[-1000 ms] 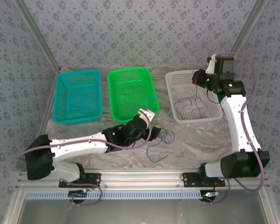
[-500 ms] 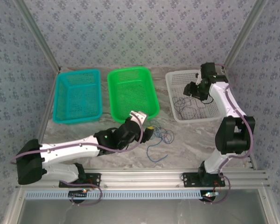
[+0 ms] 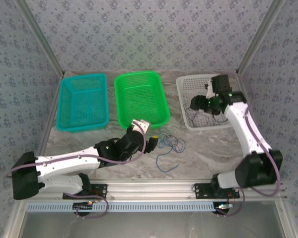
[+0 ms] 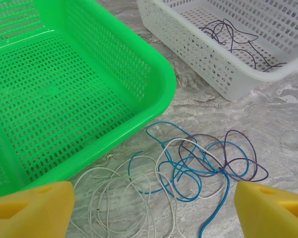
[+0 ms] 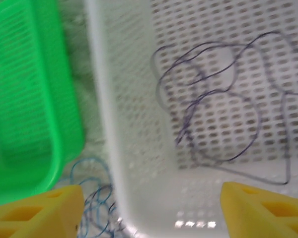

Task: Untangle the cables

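Observation:
The robot needs to untangle the dark purple cable [image 4: 241, 158] next, so its right gripper should grab the cable by its exposed loop [image 4: 263, 170] and leave the blue and whitish cables free.
A tangle of thin cables lies on the marble table in front of the green basket: a blue cable [image 4: 188, 166], a whitish cable [image 4: 116, 196] and a dark purple cable [image 4: 241, 158], also visible from above as the tangle [image 3: 170, 144]. My left gripper [image 4: 151, 210] hovers just short of them, open, its yellow fingertips [image 4: 32, 208] wide apart with nothing between. Another dark cable [image 5: 213, 99] lies loose inside the white basket [image 5: 114, 148]. My right gripper [image 5: 150, 212] hangs open above that basket's near left corner [image 3: 197, 103], holding nothing.
A green basket [image 3: 139, 99] stands behind the tangle and a teal basket [image 3: 83, 101] sits to its left. The white basket [image 3: 184, 99] is at the back right. Bare marble lies in front of the tangle toward the rail.
My right gripper has opened and the dark cable it carried now lies in the white basket; the arm swung left and lower. My left gripper drew back slightly from the tangle.

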Tool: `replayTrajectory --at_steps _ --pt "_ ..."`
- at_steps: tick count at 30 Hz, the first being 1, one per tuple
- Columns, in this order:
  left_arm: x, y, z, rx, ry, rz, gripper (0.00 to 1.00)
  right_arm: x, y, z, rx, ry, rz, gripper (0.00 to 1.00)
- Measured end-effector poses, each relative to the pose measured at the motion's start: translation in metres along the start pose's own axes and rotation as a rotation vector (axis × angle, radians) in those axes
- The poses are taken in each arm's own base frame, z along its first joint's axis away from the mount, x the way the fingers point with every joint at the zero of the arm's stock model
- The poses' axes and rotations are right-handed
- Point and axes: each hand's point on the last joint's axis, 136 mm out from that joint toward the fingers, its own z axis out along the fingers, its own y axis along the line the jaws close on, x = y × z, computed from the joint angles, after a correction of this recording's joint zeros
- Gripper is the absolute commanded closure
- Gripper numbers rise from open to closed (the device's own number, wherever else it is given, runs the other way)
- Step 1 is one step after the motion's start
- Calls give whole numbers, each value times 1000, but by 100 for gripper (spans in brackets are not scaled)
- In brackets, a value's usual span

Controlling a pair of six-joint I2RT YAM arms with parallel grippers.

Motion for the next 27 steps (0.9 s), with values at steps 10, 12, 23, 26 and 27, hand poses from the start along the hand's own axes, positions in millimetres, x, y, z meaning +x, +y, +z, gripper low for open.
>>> replayTrajectory --at_steps 10,12,23,26,27 --pt "3 10 -3 -20 6 -38 7 147 33 31 -49 226 -208 33" --pt "4 14 -4 -24 6 -48 7 165 29 39 -28 257 -218 33" --pt "9 21 -8 -32 6 -98 5 184 30 73 42 241 -256 37" --pt "10 23 -9 -34 8 -106 3 183 33 83 54 230 -275 44" --pt "11 23 -10 -34 9 -110 2 182 33 87 63 230 -280 46"
